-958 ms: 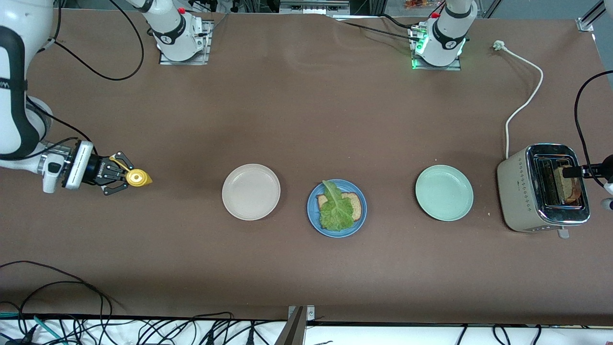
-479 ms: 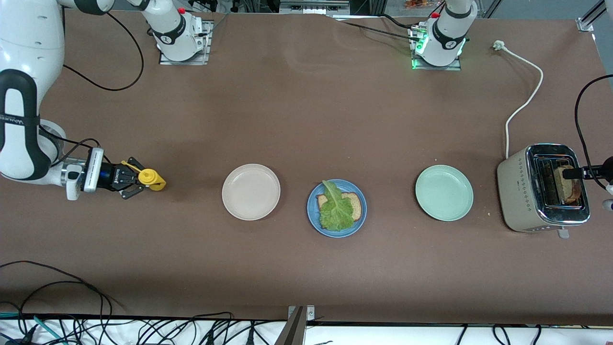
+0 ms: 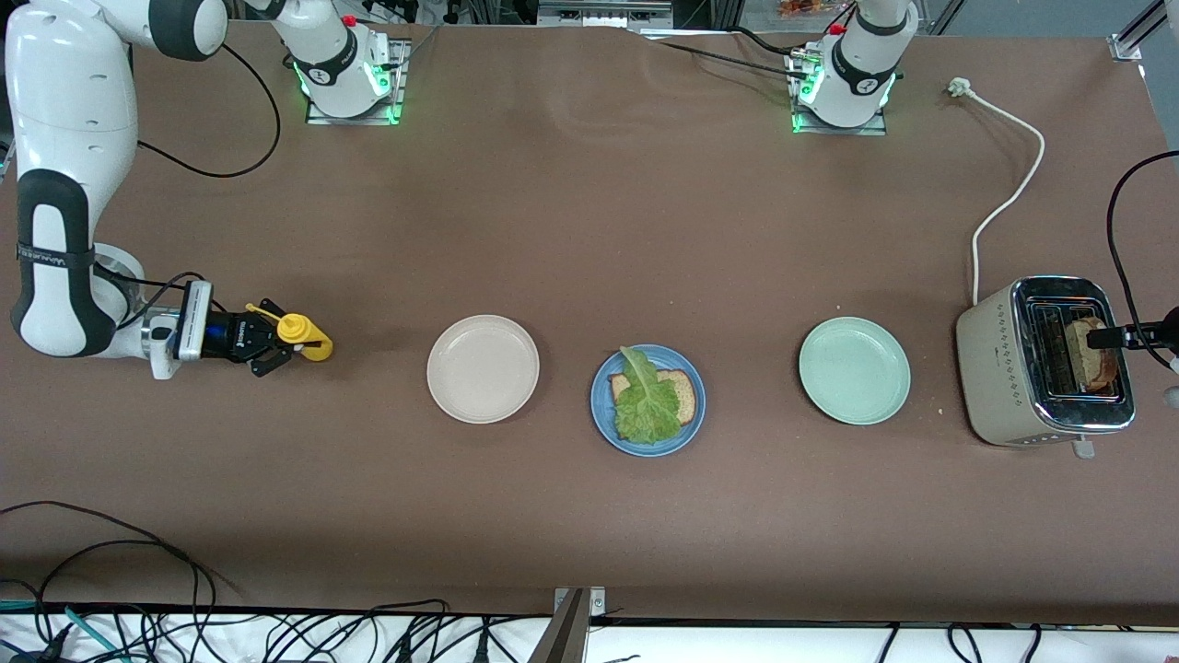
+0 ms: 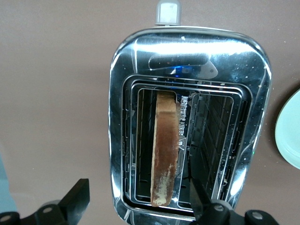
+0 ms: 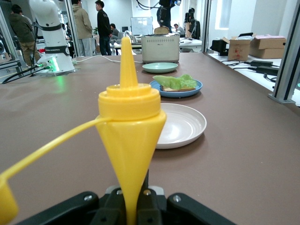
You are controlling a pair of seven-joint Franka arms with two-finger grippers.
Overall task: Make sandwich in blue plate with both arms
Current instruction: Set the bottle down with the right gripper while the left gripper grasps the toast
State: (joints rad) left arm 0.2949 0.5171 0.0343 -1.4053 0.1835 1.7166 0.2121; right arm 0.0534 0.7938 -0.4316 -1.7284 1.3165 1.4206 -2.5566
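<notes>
The bread slice will go on top of the lettuce on the blue plate [image 3: 601,416], so my left gripper will next grab it by its exposed crust edge [image 3: 1096,352].
The blue plate [image 3: 601,416] lies mid-table, holding a brown bread slice [image 3: 683,391] with a green lettuce leaf [image 3: 645,401] on top; the right wrist view also shows this plate [image 5: 187,91] and lettuce [image 5: 176,82]. A second bread slice [image 3: 1087,368] [image 4: 165,145] stands in one slot of the toaster [image 3: 999,368] [image 4: 122,117]. My left gripper [image 3: 1105,339] [image 4: 138,199] hangs open over the toaster, touching nothing. My right gripper [image 3: 274,341] [image 5: 136,206] is shut on a yellow squeeze bottle [image 3: 299,333] [image 5: 131,117], low over the table at the right arm's end, nozzle pointing up.
A beige-white plate [image 3: 483,368] [image 5: 183,126] lies between the bottle and the blue plate. A mint-green plate [image 3: 854,370] [image 4: 290,136] lies between the blue plate and the toaster. The toaster's white cord [image 3: 1009,198] runs toward the left arm's base.
The right arm has carried the yellow bottle toward the beige-white plate and tipped its nozzle slightly away from it. The left gripper stays over the toaster, barely shifted.
</notes>
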